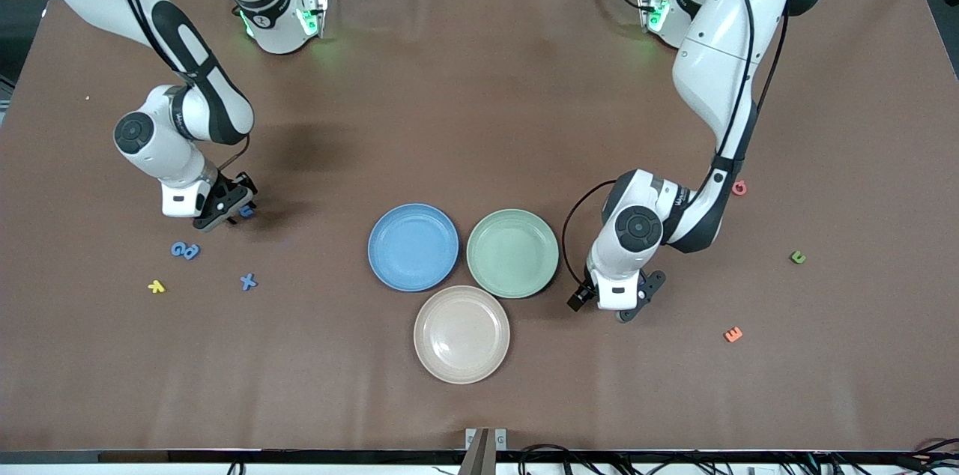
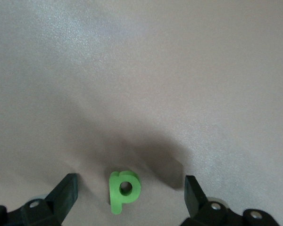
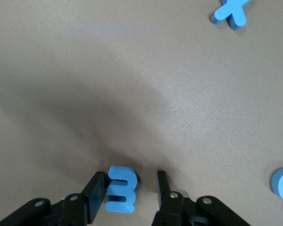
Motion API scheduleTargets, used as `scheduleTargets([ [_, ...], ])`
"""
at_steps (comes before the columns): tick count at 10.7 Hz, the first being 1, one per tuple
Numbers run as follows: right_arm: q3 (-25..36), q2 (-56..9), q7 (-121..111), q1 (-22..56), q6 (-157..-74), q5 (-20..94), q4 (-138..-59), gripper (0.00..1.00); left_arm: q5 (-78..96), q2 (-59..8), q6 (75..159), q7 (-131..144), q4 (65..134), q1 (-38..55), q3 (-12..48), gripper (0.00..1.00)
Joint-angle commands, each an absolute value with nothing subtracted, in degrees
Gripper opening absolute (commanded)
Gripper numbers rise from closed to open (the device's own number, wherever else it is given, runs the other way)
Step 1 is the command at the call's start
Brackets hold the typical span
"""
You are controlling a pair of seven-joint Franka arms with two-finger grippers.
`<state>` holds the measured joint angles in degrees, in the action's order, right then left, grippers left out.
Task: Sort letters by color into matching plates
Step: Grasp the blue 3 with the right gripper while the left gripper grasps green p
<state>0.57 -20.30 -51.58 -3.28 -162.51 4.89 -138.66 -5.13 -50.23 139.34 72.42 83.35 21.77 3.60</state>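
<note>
My left gripper's fingers are beside the green letter p [image 2: 116,192], level with the tabletop, so it is now time for my left gripper to close on the letter.
My right gripper [image 1: 231,211] is down at the table toward the right arm's end. It is open around a blue letter [image 1: 246,211]. In the right wrist view [image 3: 129,189] one finger touches this blue letter [image 3: 120,189] and the other stands apart from it. My left gripper [image 1: 628,309] is low over the table beside the pale green plate [image 1: 512,252]. In the left wrist view [image 2: 129,194] it is open, with a green letter p [image 2: 124,189] lying on the table between its fingers. The blue plate [image 1: 413,246] lies beside the green one. Both plates hold nothing.
A beige-pink plate [image 1: 461,333] lies nearer the camera. Two blue letters [image 1: 185,250], a blue X [image 1: 248,281] and a yellow letter [image 1: 156,285] lie near my right gripper. A pink letter [image 1: 739,188], a green letter [image 1: 798,257] and an orange letter [image 1: 733,334] lie toward the left arm's end.
</note>
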Motion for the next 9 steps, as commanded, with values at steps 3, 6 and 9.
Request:
scheduleTargets([
  [3, -0.61, -20.22, -51.50, -3.96, -163.56, 5.62, -138.69, 0.42, -6.86, -50.89, 138.96, 74.79, 82.53, 22.15, 3.34, 1.00],
  [6, -0.79, -20.13, -51.50, -4.04, -163.57, 5.62, -138.69, 0.25, -6.86, -50.89, 138.96, 74.79, 82.53, 22.15, 3.25, 1.00],
  [9, -0.79, -19.78, -49.58, -3.96, -163.21, 5.62, -138.60, 0.18, -7.03, -50.89, 139.04, 74.79, 82.62, 22.41, 3.16, 0.09],
])
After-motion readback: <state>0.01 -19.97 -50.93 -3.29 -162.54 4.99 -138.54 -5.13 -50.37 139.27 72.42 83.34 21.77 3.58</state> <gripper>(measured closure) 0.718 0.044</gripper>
